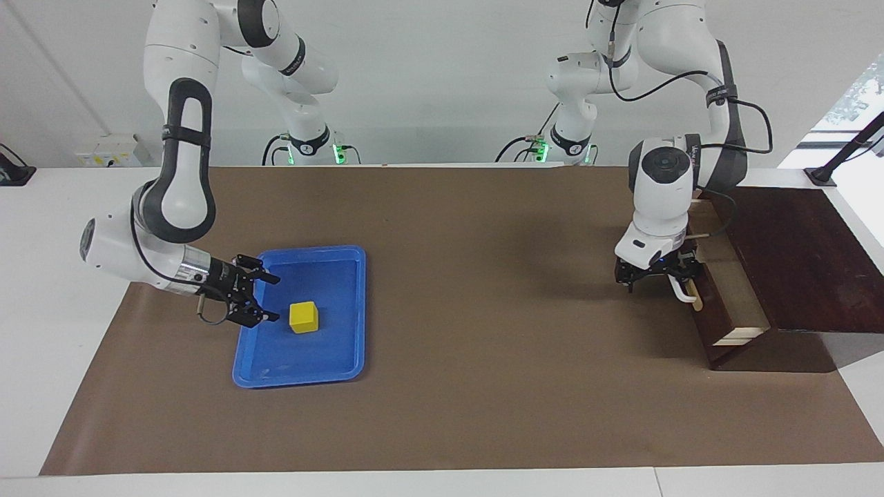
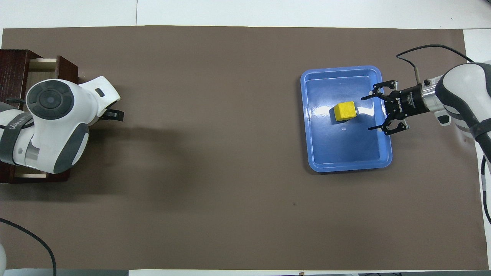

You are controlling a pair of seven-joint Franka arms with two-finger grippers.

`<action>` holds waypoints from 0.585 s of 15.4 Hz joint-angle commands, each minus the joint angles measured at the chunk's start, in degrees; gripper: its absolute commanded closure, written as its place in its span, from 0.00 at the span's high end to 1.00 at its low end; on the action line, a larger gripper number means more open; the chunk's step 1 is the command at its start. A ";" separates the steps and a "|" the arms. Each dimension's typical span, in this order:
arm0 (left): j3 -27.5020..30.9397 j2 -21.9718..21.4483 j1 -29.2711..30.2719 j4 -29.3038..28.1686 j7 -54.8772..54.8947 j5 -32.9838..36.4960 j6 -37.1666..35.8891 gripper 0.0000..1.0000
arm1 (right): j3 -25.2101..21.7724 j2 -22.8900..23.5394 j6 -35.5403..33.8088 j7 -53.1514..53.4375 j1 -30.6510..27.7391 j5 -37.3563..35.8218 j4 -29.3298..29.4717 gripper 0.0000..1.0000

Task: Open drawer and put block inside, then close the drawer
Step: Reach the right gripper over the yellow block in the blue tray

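I need to move toward the yellow block (image 2: pixel 345 111) first: my right gripper's fingers stop short of it, with blue tray between, and would miss if I closed now.
The yellow block (image 1: pixel 304 317) lies in the blue tray (image 1: pixel 304 376) at the right arm's end of the table; it also shows in the overhead view (image 2: pixel 345 111). My right gripper (image 1: pixel 275 298) is open, low over the tray's edge, with its fingertips pointing at the block and a small gap between them and it. The dark drawer (image 1: pixel 735 304) stands partly pulled out of its box (image 1: pixel 801 255), showing its pale interior. My left gripper (image 1: pixel 657 279) is at the drawer's front, fingers spread beside the white handle (image 1: pixel 684 291). From overhead, the left wrist hides most of it.
The tray (image 2: pixel 345 166) holds only the block. The brown mat (image 1: pixel 483 290) covers the table between tray and drawer. The box (image 2: pixel 13 69) sits at the left arm's end of the table.
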 commanded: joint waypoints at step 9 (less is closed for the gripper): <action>0.43 1.69 -4.19 3.78 -1.39 -5.04 -3.29 1.00 | 0.54 3.38 3.66 0.72 1.65 2.16 2.49 1.00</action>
